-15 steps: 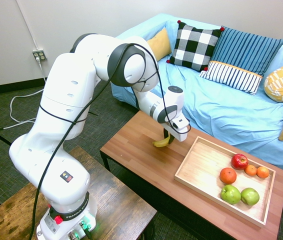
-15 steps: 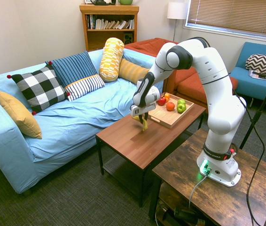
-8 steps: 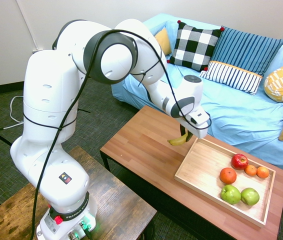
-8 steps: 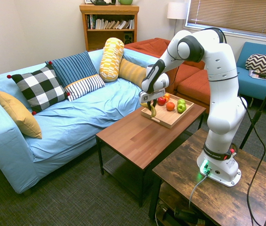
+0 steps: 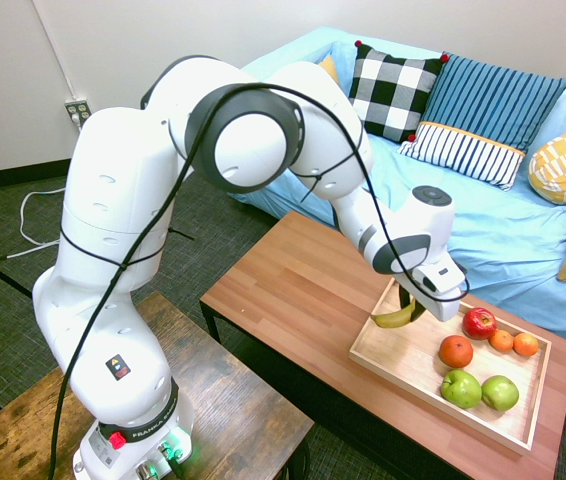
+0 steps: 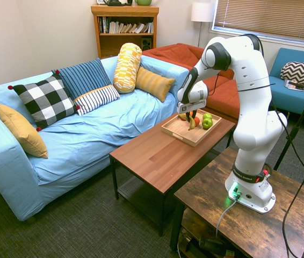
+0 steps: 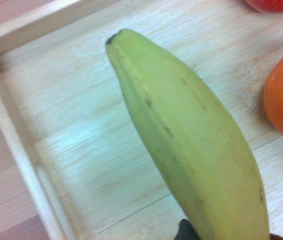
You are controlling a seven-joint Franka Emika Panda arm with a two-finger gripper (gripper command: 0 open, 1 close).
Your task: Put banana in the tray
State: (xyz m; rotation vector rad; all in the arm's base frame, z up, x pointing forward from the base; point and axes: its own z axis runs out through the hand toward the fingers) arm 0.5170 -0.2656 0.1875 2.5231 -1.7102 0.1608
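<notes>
The banana is hanging above the tray's rim in the wrist view. My gripper needs to lower the banana into the tray before it opens.
My gripper [image 5: 415, 308] is shut on the banana [image 5: 394, 318], a small yellow curved fruit that hangs just above the near-left part of the light wood tray [image 5: 391, 352]. From the other side the banana [image 6: 190, 123] shows under the gripper [image 6: 192, 115], over the tray [image 6: 173, 130]. The wrist view is filled by the banana [image 7: 181, 140] with the tray's bare floor [image 7: 76, 130] and corner rim beneath it.
In the tray lie a red apple [image 5: 479, 322], an orange [image 5: 455, 351], two small oranges [image 5: 514, 342] and two green apples [image 5: 480, 390]. The tray sits on the reddish-brown table [image 5: 293, 300]. A blue sofa [image 5: 463, 220] with cushions stands behind.
The arm has carried the banana from above the table's middle rightward to over the tray's near-left end, and higher.
</notes>
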